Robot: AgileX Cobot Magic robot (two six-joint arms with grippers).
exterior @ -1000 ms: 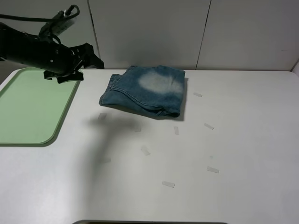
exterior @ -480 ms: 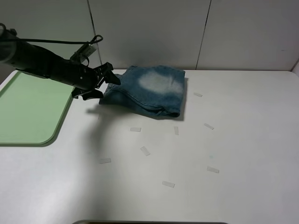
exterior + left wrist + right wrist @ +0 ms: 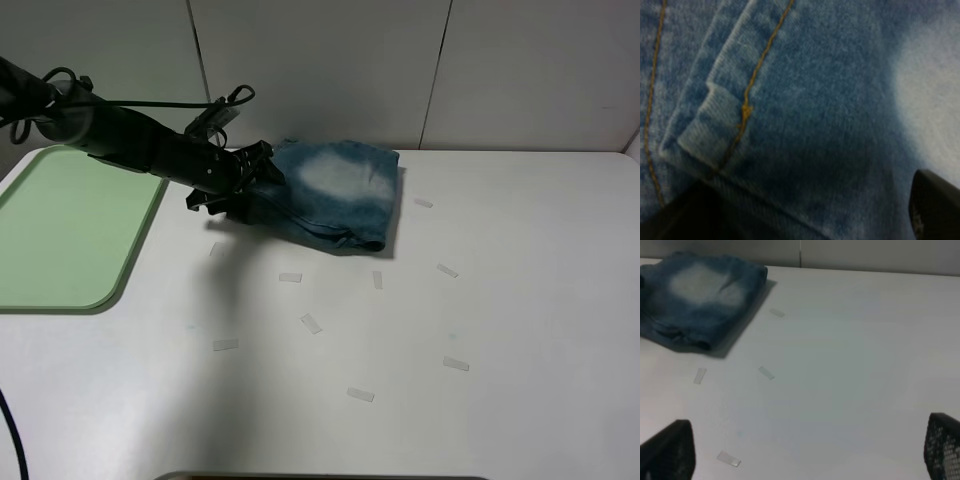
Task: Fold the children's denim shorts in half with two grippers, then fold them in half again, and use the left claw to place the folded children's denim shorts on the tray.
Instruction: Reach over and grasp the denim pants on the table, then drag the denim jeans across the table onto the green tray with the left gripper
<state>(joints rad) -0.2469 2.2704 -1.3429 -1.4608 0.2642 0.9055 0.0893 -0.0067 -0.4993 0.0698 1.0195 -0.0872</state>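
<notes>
Next, my left gripper grabs the folded denim shorts by the folded edge point(image 3: 264, 209) beside the stitched seam, to place them on the tray point(image 3: 60, 230).
The children's denim shorts point(image 3: 335, 192) lie folded into a thick blue bundle with a pale bleached patch, at the back middle of the white table. My left claw point(image 3: 248, 186) is at the bundle's left edge, fingers spread wide. In the left wrist view the denim point(image 3: 805, 100) fills the picture, with a stitched seam and the left claw point(image 3: 810, 220) open around it, one black fingertip point(image 3: 935, 205) at each lower corner. The pale-green tray point(image 3: 60, 230) lies flat at the far left. My right gripper point(image 3: 805, 455) stands open over bare table, well away from the shorts point(image 3: 700, 295).
Several small pale tape strips point(image 3: 310, 323) are scattered over the table in front of and to the right of the shorts. A black cable point(image 3: 150, 100) loops above the left arm. A grey panelled wall stands behind the table.
The left arm has swung right from over the tray's far corner to the left edge of the shorts, its claw still open. The shorts have not moved.
</notes>
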